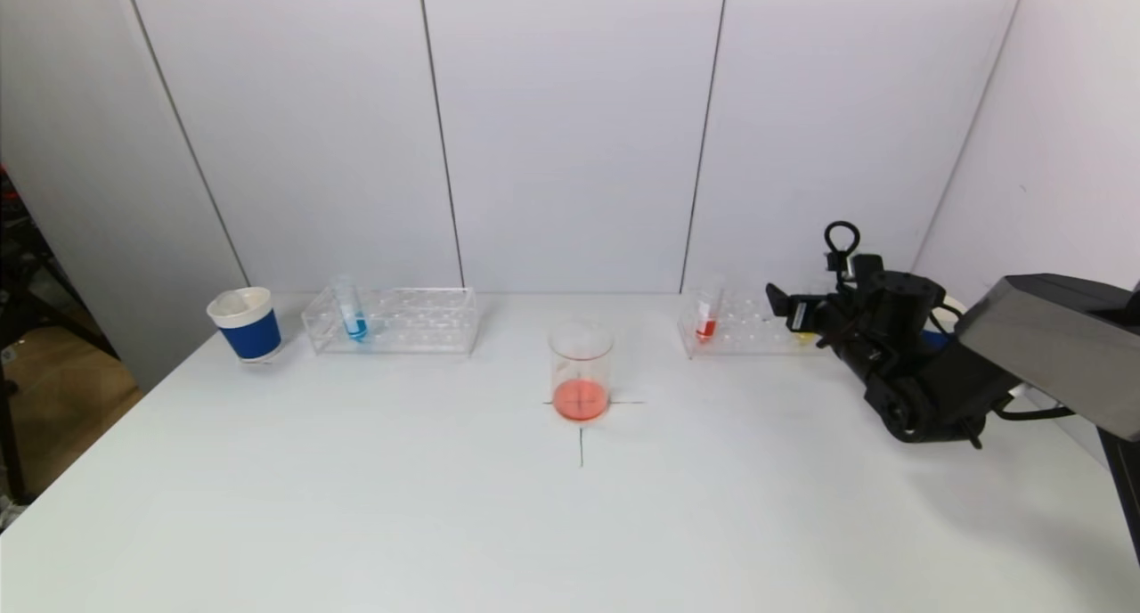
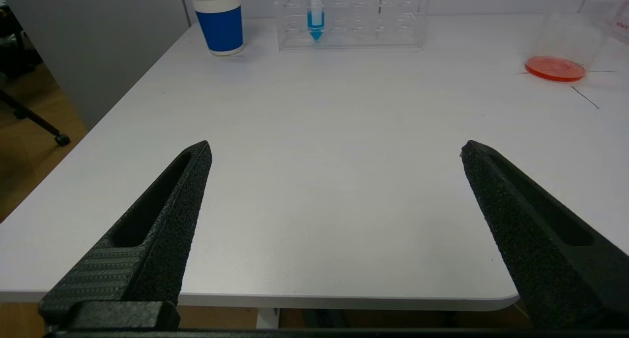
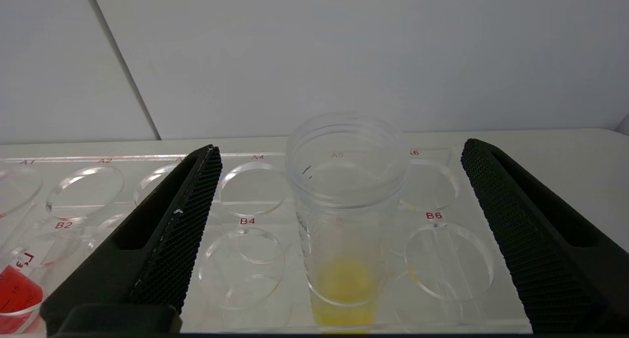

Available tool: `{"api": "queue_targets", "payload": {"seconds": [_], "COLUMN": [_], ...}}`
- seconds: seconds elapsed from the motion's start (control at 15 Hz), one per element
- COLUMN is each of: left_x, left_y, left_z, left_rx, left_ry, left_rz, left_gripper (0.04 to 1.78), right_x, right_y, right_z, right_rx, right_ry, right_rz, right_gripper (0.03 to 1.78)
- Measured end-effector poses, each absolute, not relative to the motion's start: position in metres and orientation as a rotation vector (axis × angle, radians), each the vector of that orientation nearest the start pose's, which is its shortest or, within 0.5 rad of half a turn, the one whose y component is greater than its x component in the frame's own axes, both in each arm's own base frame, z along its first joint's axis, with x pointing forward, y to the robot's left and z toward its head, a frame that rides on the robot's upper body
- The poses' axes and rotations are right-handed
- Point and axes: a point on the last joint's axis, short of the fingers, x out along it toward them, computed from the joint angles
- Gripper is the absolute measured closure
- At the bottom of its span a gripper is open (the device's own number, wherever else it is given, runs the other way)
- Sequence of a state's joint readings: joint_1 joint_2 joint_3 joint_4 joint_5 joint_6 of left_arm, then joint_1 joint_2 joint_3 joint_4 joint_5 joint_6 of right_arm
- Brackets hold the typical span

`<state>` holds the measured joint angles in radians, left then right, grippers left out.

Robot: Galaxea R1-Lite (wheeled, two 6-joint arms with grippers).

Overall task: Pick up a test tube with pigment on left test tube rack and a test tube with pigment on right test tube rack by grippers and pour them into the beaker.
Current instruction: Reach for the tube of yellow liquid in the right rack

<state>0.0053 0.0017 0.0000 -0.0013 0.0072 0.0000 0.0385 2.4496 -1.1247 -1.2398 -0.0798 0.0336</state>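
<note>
The fingers are on either side of the yellow tube's upper part (image 3: 345, 202) and would catch it. My right gripper needs to close on it.
The glass beaker (image 1: 581, 372) with orange-red liquid stands at the table's middle on a cross mark. The clear left rack (image 1: 419, 321) holds a tube of blue pigment (image 1: 353, 314). The clear right rack (image 1: 744, 328) holds a tube of red pigment (image 1: 707, 314). My right gripper (image 1: 788, 314) is at the right rack's right end. In the right wrist view it (image 3: 340, 146) is open, its fingers on either side of a tube of yellow pigment (image 3: 346, 215) standing in the rack, not touching it. My left gripper (image 2: 335, 149) is open and empty over the table's near left edge, out of the head view.
A blue-and-white paper cup (image 1: 246, 324) stands left of the left rack. The left wrist view shows the cup (image 2: 219, 21), blue tube (image 2: 315, 18) and beaker (image 2: 570, 38) far off. White wall panels stand close behind both racks.
</note>
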Motion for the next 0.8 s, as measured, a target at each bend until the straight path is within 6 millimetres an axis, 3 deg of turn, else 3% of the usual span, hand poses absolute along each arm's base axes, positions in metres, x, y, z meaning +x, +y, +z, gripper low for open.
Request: {"api": "queue_targets", "payload": {"seconds": [0.33,0.47,0.67,0.8], "left_x": [-0.0227,-0.0227,-0.0227,-0.0227], "left_y": [0.0,0.0,0.0,0.0001], "left_z": [0.0756,0.0756,0.0756,0.0756], "left_rx": [0.0,0.0,0.0,0.0], "left_ry": [0.0,0.0,0.0,0.0], "left_rz": [0.013,0.013,0.013,0.013], "left_gripper": [0.05,0.05,0.05,0.05], "right_x": [0.4492,0.4494,0.4495,0.4495], "right_y": [0.0154,0.0149,0.0146,0.0146], "right_z": [0.0296,0.029,0.0285,0.0283], "right_rx": [0.028,0.028,0.028,0.028], "right_ry": [0.086,0.088,0.089,0.09], "right_rz": [-0.042,-0.044,-0.045,-0.044], "right_gripper": [0.04,0.13,0.44,0.79]}}
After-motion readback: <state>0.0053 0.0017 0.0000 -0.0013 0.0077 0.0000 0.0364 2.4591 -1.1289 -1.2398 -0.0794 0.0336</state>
